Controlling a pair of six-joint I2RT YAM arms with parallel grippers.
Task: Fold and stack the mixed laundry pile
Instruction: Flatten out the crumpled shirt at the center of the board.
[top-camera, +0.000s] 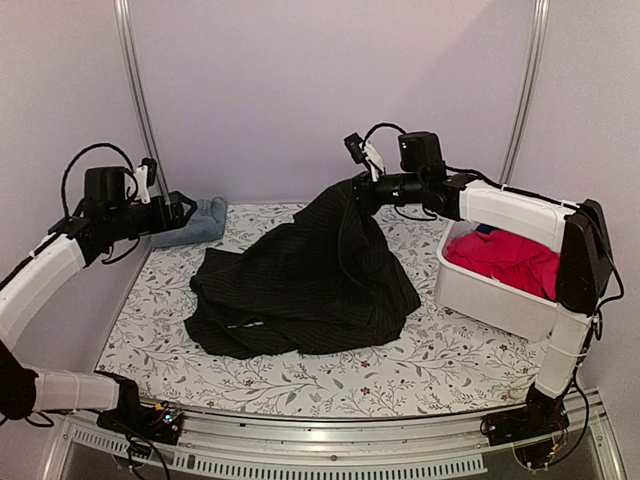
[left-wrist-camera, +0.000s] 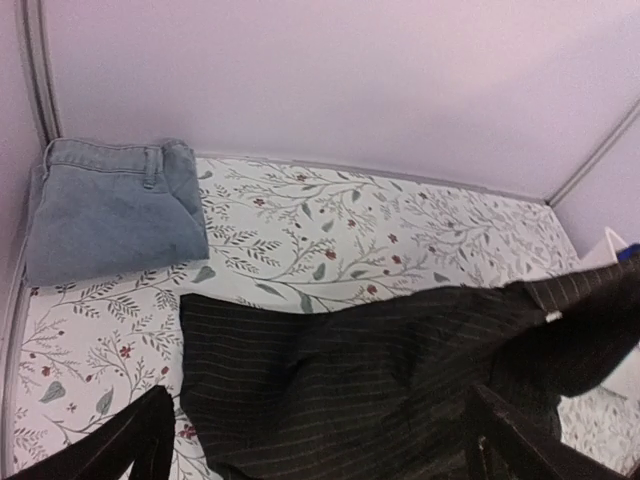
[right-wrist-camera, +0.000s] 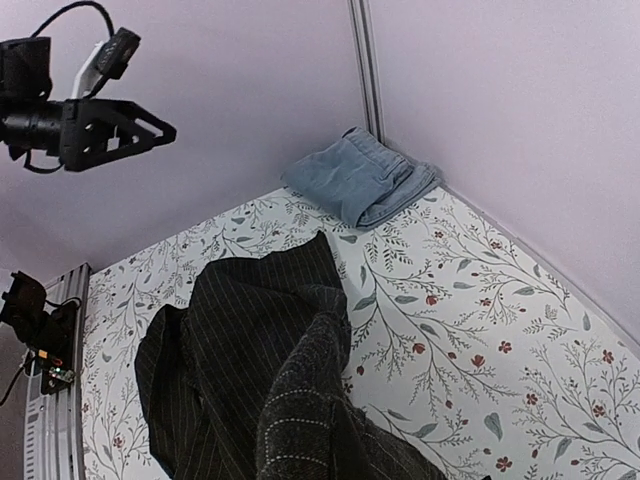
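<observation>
My left gripper grabs its free corner (top-camera: 209, 256) beside the denim next, opposite my right gripper, to spread the black pinstriped shirt (top-camera: 300, 285) for folding.
My right gripper (top-camera: 358, 190) is shut on a corner of the black pinstriped shirt (top-camera: 300, 285) and holds it up off the table. The rest of the shirt drapes down and spreads over the middle. In the right wrist view the shirt (right-wrist-camera: 250, 350) rises toward the camera and hides my fingers. My left gripper (top-camera: 186, 210) hangs open above the table's back left with nothing in it; its fingers (left-wrist-camera: 135, 440) frame the shirt's near edge (left-wrist-camera: 380, 380). A folded light blue denim piece (top-camera: 195, 222) lies in the back left corner. Red-pink cloth (top-camera: 510, 260) and a bit of royal blue cloth (top-camera: 485, 230) fill the bin.
A white plastic bin (top-camera: 480, 295) stands at the right edge of the floral table cover (top-camera: 400, 375). Walls close in the back and both sides. The left arm's open gripper (right-wrist-camera: 140, 130) shows high at the left in the right wrist view.
</observation>
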